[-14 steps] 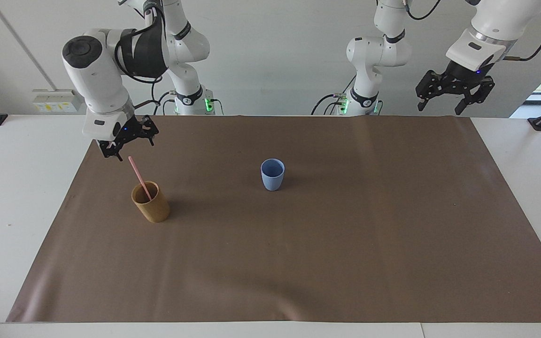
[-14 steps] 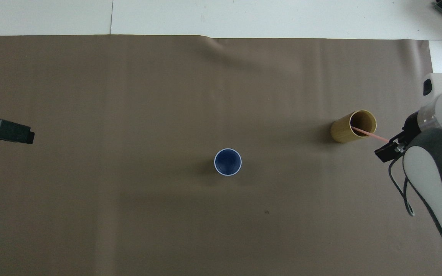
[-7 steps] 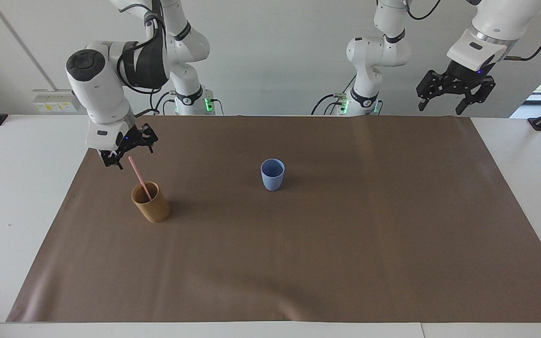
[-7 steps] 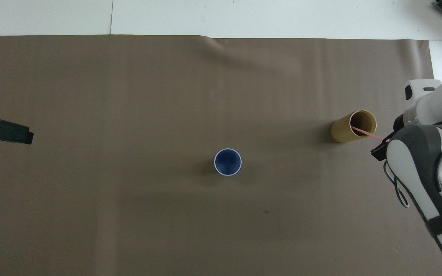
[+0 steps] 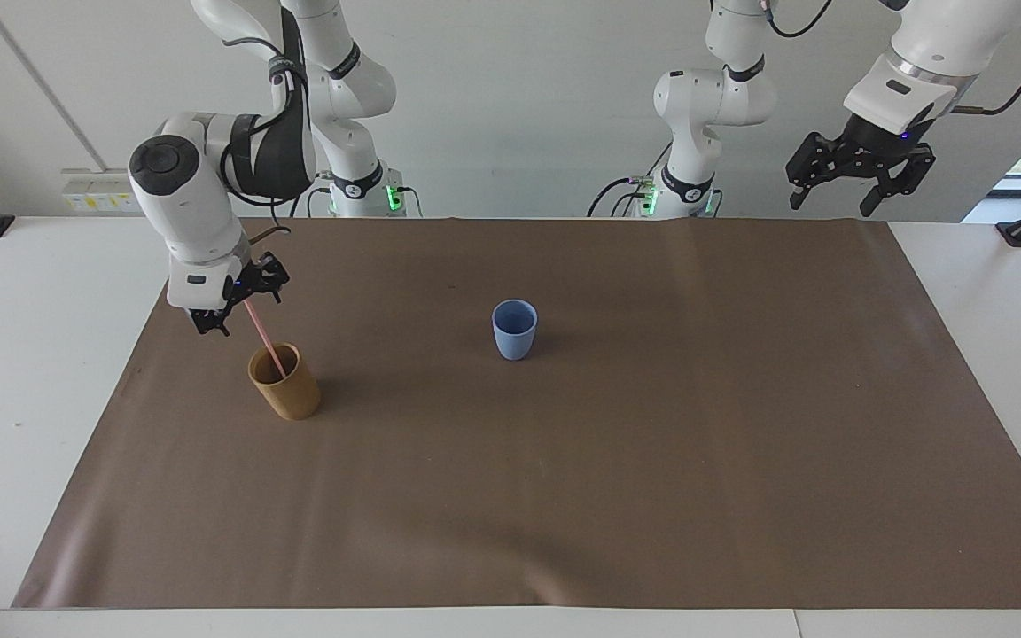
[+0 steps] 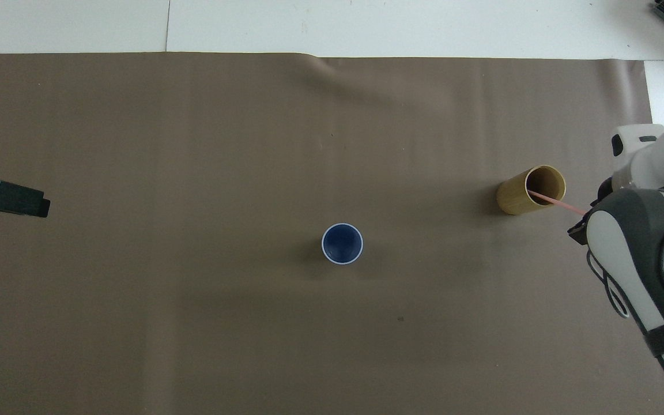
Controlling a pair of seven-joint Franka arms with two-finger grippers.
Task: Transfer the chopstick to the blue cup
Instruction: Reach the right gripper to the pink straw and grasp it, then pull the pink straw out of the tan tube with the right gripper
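I will next grab the chopstick with my right gripper by its upper end (image 6: 583, 212), and then I will move the chopstick over to the blue cup (image 6: 342, 243).
The pale pink chopstick (image 5: 264, 341) stands tilted in a tan-brown cylindrical cup (image 5: 284, 383) toward the right arm's end of the table. It also shows in the overhead view (image 6: 551, 200), in the tan cup (image 6: 525, 193). My right gripper (image 5: 234, 307) is open, with its fingers on either side of the chopstick's top end; in the overhead view the arm hides it. The light-blue cup (image 5: 514, 330) stands upright and empty near the mat's middle, also in the overhead view (image 6: 342, 244). My left gripper (image 5: 859, 182) is open and empty, waiting high over the left arm's end of the mat.
A brown mat (image 5: 652, 461) covers most of the white table (image 5: 23, 372). Only the two cups stand on it. The left gripper's tip (image 6: 21, 200) shows at the overhead view's edge.
My right gripper has come down and sideways onto the chopstick's top end, which now sits between its fingers. The cups, the chopstick and the left arm have not moved.
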